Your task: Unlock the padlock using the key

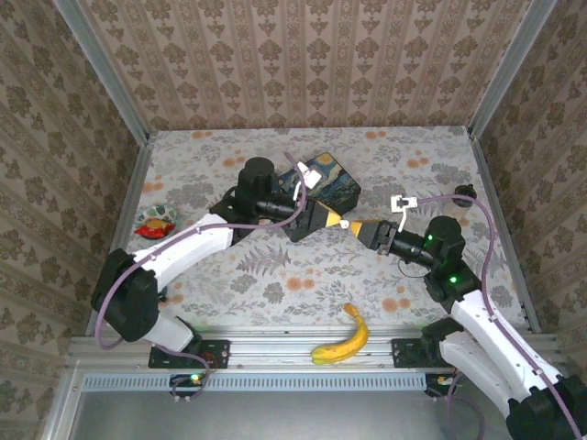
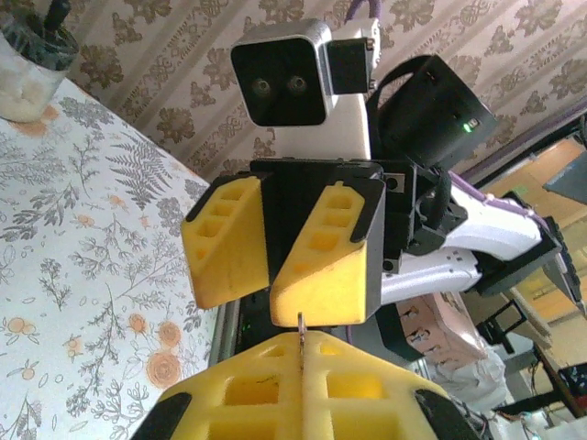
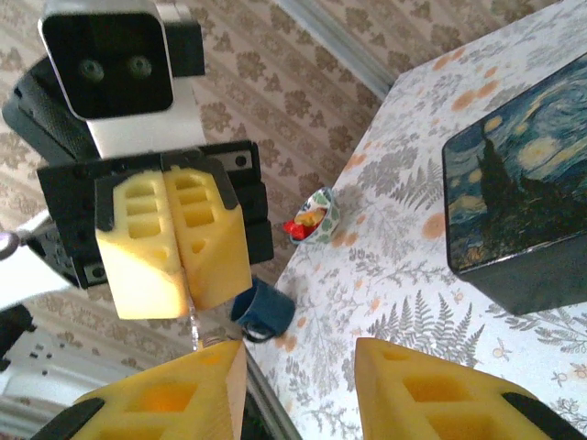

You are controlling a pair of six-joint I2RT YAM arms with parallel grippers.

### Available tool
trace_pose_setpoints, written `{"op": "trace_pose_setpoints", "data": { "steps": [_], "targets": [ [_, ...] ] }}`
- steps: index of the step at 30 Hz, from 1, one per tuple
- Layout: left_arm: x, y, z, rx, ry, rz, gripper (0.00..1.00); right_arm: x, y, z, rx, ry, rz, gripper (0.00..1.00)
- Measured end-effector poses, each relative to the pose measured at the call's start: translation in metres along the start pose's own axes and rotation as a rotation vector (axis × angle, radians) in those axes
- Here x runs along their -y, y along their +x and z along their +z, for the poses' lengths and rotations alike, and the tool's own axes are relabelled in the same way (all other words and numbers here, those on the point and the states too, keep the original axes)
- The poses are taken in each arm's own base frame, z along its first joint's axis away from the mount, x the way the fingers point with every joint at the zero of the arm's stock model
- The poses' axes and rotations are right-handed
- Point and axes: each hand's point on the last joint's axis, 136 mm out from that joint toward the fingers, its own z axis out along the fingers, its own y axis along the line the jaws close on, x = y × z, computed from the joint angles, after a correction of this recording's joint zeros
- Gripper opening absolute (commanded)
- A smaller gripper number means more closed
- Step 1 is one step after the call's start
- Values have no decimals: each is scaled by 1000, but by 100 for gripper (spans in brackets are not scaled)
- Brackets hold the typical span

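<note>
The key's end pokes from my left gripper, so my right gripper needs to grip the key [image 2: 301,327] by that end next and leave the key's blade free to unlock the padlock.
My left gripper [image 1: 335,220] [image 2: 301,344] is shut on a thin silvery metal blade, the key [image 2: 301,327], whose tip pokes out between the yellow pads. Tip to tip with it is my right gripper [image 1: 356,226] [image 3: 298,357], open, its jaws well apart. In the left wrist view the key's tip touches the end of one right finger [image 2: 326,275]. In the right wrist view the key [image 3: 193,321] hangs from the shut left gripper [image 3: 188,302] down to my left-hand finger [image 3: 174,394]. Both grippers hover above the table mid-field. The padlock is hidden.
The starry-night tin [image 1: 330,179] [image 3: 518,202] lies just behind the grippers. A banana [image 1: 344,337] lies near the front edge. A bowl with red snacks [image 1: 156,223] [image 3: 312,215] sits at the left, a blue cup [image 3: 264,310] near it. A jar [image 2: 32,64] stands at the right edge.
</note>
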Motion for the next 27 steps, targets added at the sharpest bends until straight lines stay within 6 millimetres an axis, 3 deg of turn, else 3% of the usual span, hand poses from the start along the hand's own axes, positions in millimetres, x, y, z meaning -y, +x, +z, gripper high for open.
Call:
{"op": "trace_pose_setpoints", "data": {
  "steps": [15,27],
  "targets": [
    [-3,13,1,-51,21,-49,0,-27,8,2,-65,-142,-68,34],
    [-2,7,4,-37,48,-47,0,-27,17,11,-101,-161,-65,24]
  ]
}}
